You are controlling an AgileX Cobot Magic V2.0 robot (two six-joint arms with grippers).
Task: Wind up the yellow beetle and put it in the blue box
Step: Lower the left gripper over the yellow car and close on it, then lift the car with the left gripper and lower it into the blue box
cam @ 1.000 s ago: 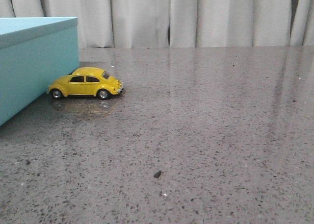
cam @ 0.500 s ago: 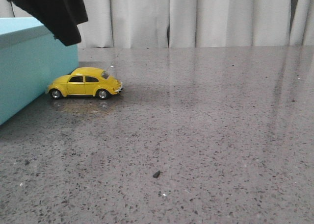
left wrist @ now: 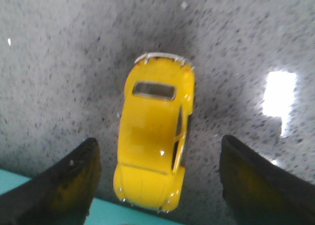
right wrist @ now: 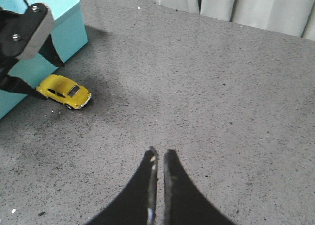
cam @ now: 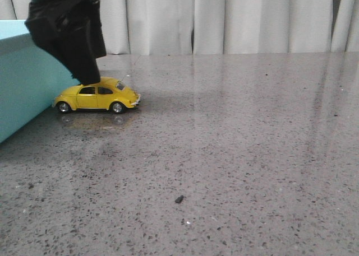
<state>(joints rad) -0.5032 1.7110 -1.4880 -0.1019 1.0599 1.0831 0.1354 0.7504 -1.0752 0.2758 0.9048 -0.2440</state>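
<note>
My left gripper's fingers hover up by the yellow beetle's roof [left wrist: 150,121]. My left gripper lowers to the beetle's lower sides first, then closes on the beetle.
The yellow beetle [cam: 97,95] stands on the speckled table, its nose against the blue box [cam: 25,85]. It also shows in the left wrist view [left wrist: 155,136] and the right wrist view [right wrist: 64,91]. My left gripper [left wrist: 157,161] hangs just above the beetle, open, one finger on each side of the beetle, not touching it. In the front view the left gripper [cam: 87,77] hides part of the box and the beetle's roof. My right gripper [right wrist: 158,156] is shut and empty, well away from the beetle over bare table.
The blue box [right wrist: 34,43] fills the left edge of the table. White curtains [cam: 224,18] hang behind the table. A small dark speck [cam: 179,199] lies on the table near the front.
My left gripper came into the front view from the top left and dropped down to just above the beetle. The beetle and box have not moved.
</note>
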